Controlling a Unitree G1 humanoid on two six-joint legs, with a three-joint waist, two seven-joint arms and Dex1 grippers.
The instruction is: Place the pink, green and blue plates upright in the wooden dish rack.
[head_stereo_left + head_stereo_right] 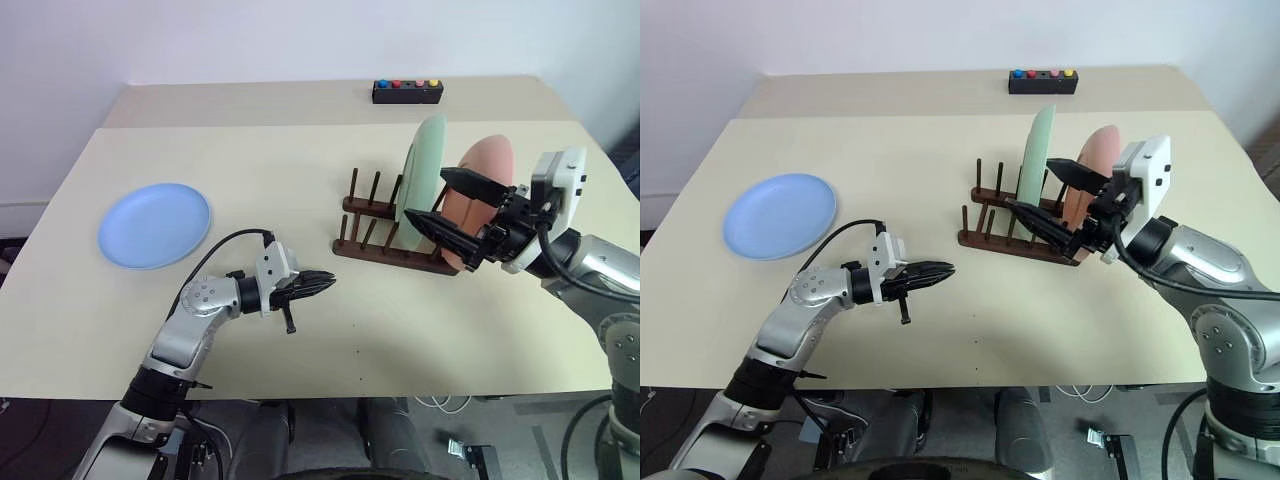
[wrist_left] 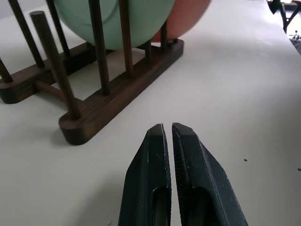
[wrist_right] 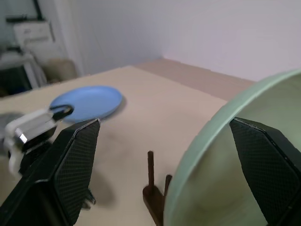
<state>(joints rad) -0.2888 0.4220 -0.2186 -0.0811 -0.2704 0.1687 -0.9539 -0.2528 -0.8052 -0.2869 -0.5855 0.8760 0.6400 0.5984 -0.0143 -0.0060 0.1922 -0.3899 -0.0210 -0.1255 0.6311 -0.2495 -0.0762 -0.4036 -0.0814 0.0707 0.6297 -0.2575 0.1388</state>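
The blue plate should stand upright in the wooden dish rack (image 1: 385, 232), so my left gripper should grab the plate next, by its rim (image 1: 205, 225), and then pass it to my right gripper.
The wooden dish rack (image 1: 385, 232) stands right of the table's middle. The green plate (image 1: 425, 160) and the pink plate (image 1: 487, 165) stand upright in it side by side, the pink one further right. The blue plate (image 1: 155, 225) lies flat on the table at the far left. My right gripper (image 1: 457, 210) is open just in front of the two upright plates, with its fingers wide apart and holding nothing. In the right wrist view the green plate's rim (image 3: 221, 141) shows close between those fingers. My left gripper (image 1: 318, 283) is shut and empty, low over the table, pointing past the rack along its front side (image 2: 94, 101).
A black box with coloured buttons (image 1: 407, 92) sits at the table's far edge behind the rack. Bare tabletop (image 1: 300, 180) lies between the blue plate and the rack. The rack's left slots (image 1: 980, 200) hold nothing.
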